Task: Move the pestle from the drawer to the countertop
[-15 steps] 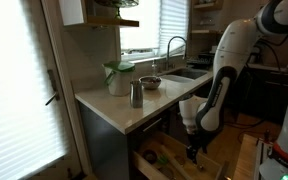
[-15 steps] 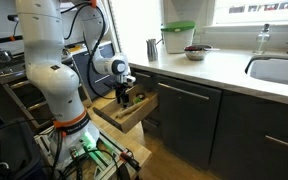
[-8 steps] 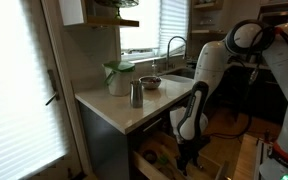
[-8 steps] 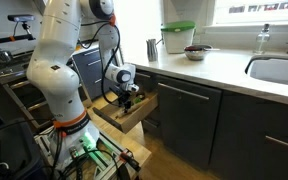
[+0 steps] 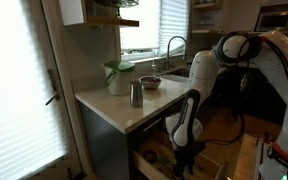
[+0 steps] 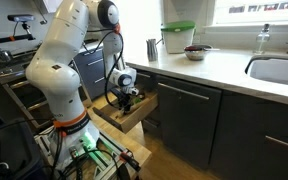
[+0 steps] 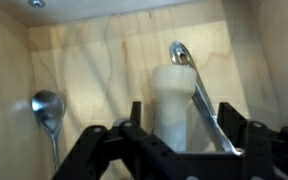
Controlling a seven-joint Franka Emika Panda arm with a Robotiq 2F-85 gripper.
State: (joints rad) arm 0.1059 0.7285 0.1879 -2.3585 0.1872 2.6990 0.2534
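I would leave the pestle on the bottom of the drawer if I lifted my gripper now, because there is a gap between its fingers and the pestle on either side.
The pestle (image 7: pixel 170 92) is a pale stubby rod lying on the light wood floor of the drawer (image 7: pixel 94 60). In the wrist view my gripper (image 7: pixel 184 116) is open, with one jaw on each side of the pestle and a gap on both sides. A steel utensil handle (image 7: pixel 199 85) lies against the pestle's right side. In both exterior views my gripper (image 5: pixel 184 158) (image 6: pixel 127 100) reaches down into the open drawer (image 5: pixel 152 160) (image 6: pixel 122 117), below the cream countertop (image 5: pixel 112 106) (image 6: pixel 224 66). The pestle is hidden in exterior view 1, but part of it shows by the gripper in exterior view 2.
A spoon (image 7: pixel 46 106) lies at the drawer's left. On the countertop stand a steel cup (image 5: pixel 136 95) (image 6: pixel 152 48), a green-lidded container (image 5: pixel 117 78) (image 6: pixel 178 38) and a bowl (image 5: pixel 150 82) (image 6: pixel 196 51). Further along it is a sink with a faucet (image 5: pixel 174 50).
The arm has folded lower and my gripper has sunk deeper into the drawer. Nothing on the countertop has moved.
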